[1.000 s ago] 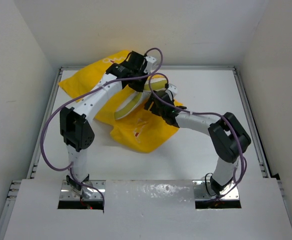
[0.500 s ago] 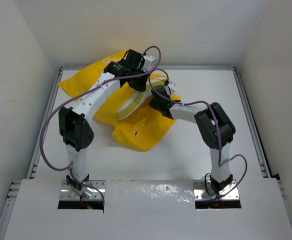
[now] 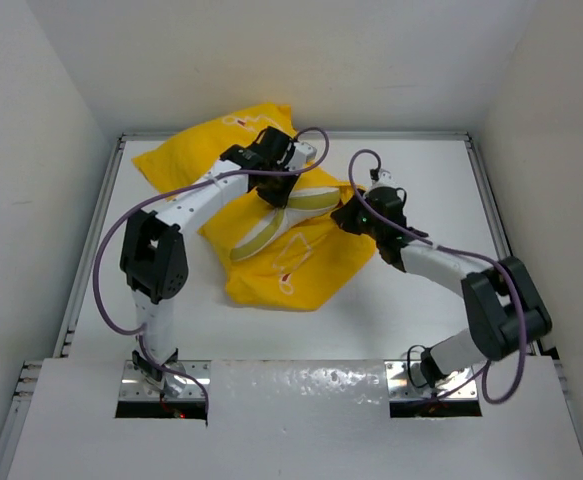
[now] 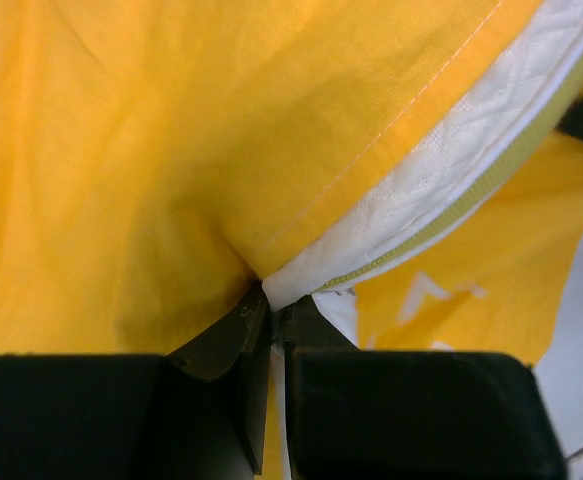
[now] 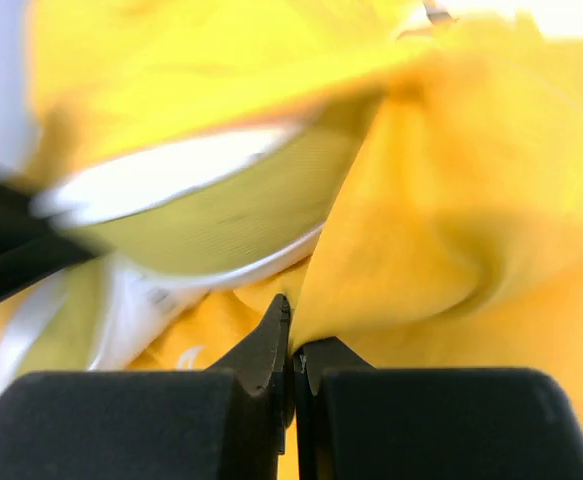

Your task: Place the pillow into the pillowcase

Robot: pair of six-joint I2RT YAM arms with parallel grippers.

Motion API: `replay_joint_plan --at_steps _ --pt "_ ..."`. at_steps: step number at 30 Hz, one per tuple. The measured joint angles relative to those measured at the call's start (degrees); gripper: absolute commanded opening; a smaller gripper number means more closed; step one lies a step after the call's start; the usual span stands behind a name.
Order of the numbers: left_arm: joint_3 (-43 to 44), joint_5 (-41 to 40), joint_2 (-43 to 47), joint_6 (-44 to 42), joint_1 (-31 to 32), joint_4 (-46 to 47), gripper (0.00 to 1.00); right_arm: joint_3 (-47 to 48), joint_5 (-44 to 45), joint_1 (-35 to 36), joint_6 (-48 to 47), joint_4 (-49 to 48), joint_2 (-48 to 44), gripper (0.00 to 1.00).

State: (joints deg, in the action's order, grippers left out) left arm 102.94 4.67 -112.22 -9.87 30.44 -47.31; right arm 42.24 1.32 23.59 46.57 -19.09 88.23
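Note:
My left gripper should let go of the pillow next and then grip the yellow pillowcase, because the pillow still has its white edge (image 3: 313,200) past the hem (image 3: 317,182).
The bright yellow pillowcase (image 3: 196,165) lies across the back left and middle of the table. The pillow (image 3: 271,222) shows as a white strip with a pale yellow band in the sack's open mouth. My left gripper (image 3: 279,192) sits at the far end of that mouth. It is shut (image 4: 276,312) on the pillow's white corner (image 4: 441,170), right under the pillowcase hem (image 4: 151,150). My right gripper (image 3: 343,215) is at the mouth's right side. It is shut (image 5: 293,345) on a fold of the pillowcase (image 5: 471,200), beside the pillow's edge (image 5: 211,215).
White walls enclose the table on three sides, with metal rails (image 3: 91,260) along the left and right edges. A purple cable (image 3: 106,290) loops off the left arm. Bare white table surface (image 3: 431,190) lies to the right of the fabric.
My right gripper has gone from open to shut on the pillowcase and pulled it right as its arm swung outward. The sack has shifted and spread; the left gripper stayed shut.

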Motion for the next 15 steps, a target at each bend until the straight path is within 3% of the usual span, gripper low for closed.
replay_joint_plan --at_steps 6,15 --pt "-4.2 -1.0 -0.5 -3.0 0.1 4.4 0.0 -5.6 -9.3 -4.1 -2.5 -4.2 -5.8 0.0" --pt "-6.7 2.1 -5.1 -9.9 1.0 6.1 0.0 -7.2 -13.5 -5.4 -3.3 -3.1 -7.7 0.0"
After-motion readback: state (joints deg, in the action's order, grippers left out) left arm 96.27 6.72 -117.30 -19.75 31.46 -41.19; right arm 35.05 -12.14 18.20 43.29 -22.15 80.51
